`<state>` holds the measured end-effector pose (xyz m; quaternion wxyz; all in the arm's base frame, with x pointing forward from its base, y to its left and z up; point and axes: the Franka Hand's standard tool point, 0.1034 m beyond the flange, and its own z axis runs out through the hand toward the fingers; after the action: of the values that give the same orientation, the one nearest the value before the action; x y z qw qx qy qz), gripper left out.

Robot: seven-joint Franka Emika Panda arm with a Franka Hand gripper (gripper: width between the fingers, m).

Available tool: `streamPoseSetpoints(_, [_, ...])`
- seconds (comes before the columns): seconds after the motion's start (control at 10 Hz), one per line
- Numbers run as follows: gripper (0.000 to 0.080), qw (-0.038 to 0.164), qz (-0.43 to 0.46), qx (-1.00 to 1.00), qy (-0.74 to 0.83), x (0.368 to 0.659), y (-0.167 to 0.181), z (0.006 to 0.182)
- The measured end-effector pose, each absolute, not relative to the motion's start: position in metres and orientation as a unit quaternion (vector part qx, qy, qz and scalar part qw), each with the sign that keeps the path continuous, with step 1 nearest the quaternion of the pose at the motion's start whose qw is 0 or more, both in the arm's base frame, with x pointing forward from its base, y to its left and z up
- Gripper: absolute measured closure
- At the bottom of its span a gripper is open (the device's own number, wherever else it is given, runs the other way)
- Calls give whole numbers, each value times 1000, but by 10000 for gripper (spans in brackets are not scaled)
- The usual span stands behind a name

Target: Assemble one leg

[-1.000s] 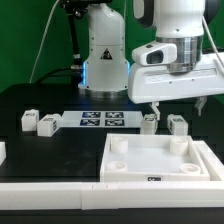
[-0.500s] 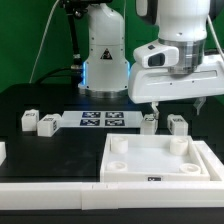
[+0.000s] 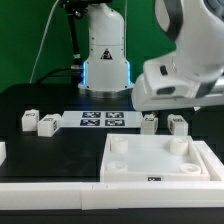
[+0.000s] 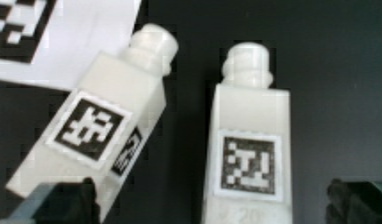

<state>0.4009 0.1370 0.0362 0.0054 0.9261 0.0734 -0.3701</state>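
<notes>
It isn't time to close on the tagged leg [image 3: 178, 125] [image 4: 250, 160] yet: my gripper's fingers are still too high and short of the leg, so my gripper needs to first go lower.
Four small white legs with square tags lie on the black table. Two are at the exterior view's left [image 3: 28, 120] [image 3: 46, 124] and two at its right [image 3: 150, 122] [image 3: 178, 123]. My gripper [image 3: 180, 102] hovers over the right pair, blurred by motion. In the wrist view those two legs [image 4: 108, 120] [image 4: 255, 145] lie side by side, pegs pointing away. My gripper [image 4: 213, 204] is open and empty above them. Its dark fingertips [image 4: 63, 200] show at both lower corners, not touching either leg.
The large white square tabletop with corner sockets [image 3: 200, 160] lies at the front right. The marker board [image 3: 103, 121] lies between the leg pairs, and its corner shows in the wrist view [image 4: 46, 30]. A white wall [image 3: 60, 190] runs along the front edge.
The hand has swung and shifted toward the exterior view's right, and now looks larger and blurred. The legs and tabletop have not moved.
</notes>
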Motion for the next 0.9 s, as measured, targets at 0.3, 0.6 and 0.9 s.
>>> streamPoseSetpoints(0.3, [150, 17, -455, 887, 79, 392, 146, 31])
streamPoseSetpoints(0.6, [150, 17, -443, 892, 82, 394, 151, 24])
streamPoseSetpoints(0.9, [150, 18, -442, 894, 78, 384, 150, 12])
